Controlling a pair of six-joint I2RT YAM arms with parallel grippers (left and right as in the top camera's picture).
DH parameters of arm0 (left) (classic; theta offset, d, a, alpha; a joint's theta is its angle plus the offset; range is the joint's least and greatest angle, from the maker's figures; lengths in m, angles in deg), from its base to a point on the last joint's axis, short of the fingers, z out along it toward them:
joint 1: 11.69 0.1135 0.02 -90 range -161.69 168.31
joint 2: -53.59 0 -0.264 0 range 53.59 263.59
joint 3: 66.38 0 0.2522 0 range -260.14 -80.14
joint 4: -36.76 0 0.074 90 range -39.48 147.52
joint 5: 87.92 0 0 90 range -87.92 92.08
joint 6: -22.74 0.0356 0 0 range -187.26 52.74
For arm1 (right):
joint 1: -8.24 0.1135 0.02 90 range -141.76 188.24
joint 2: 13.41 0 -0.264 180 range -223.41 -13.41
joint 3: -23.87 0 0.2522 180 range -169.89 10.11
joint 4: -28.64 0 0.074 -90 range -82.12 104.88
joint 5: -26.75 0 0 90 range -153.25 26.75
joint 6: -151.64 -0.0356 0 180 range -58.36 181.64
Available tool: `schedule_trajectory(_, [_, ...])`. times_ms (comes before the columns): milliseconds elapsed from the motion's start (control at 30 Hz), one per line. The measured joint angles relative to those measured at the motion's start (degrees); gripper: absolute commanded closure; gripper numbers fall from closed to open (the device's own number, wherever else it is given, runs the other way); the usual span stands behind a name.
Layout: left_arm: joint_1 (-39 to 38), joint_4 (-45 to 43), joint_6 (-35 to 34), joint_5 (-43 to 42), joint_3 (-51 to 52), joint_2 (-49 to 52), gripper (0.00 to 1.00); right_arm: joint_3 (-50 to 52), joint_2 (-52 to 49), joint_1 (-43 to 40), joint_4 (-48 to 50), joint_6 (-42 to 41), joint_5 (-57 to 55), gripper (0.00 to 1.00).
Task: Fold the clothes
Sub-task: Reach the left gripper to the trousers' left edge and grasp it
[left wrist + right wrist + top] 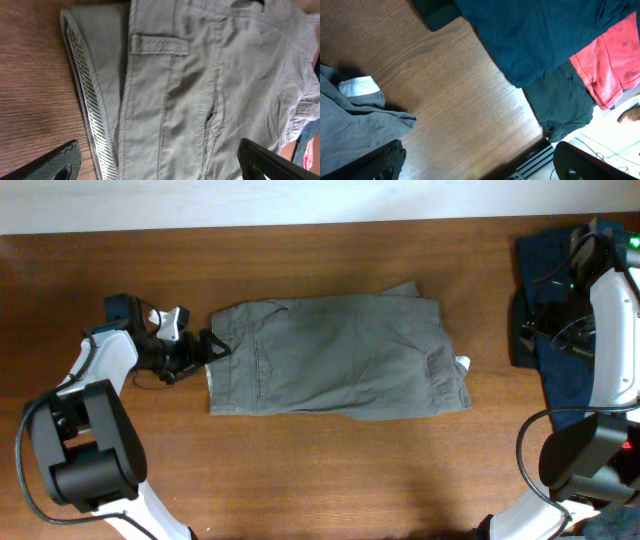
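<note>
My left gripper's fingers are still above the flat, unpressed cloth, so it is too early to close. My left gripper lowers first, then closes on the waistband.
The grey-khaki shorts lie folded flat in the middle of the table, waistband to the left. In the left wrist view the shorts fill the frame, showing seams, a belt loop and the mesh-lined waistband. My left gripper is open at the waistband edge, its fingers straddling the cloth, holding nothing. My right gripper is open and empty above bare wood, right of the shorts' hem and white label. A navy-blue garment lies at the right.
In the right wrist view the navy garment lies beside a red garment and a dark one hanging over the table edge. A black flat object lies near them. Bare wood surrounds the shorts.
</note>
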Motion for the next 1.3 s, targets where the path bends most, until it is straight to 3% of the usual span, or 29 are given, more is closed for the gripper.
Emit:
schedule_trajectory(833, [-0.2, 0.8, 0.0, 0.1, -0.5, 2.5, 0.01, 0.0, 0.0, 0.0, 0.0, 0.0, 0.0, 0.01])
schedule_trajectory(1133, [-4.3, 0.4, 0.0, 0.8, -0.6, 2.6, 0.01, 0.0, 0.0, 0.0, 0.0, 0.0, 0.0, 0.01])
schedule_trajectory(1300, [-5.2, 0.2, 0.2, 1.7, -0.8, 2.7, 0.16, 0.0, 0.0, 0.0, 0.0, 0.0, 0.0, 0.01])
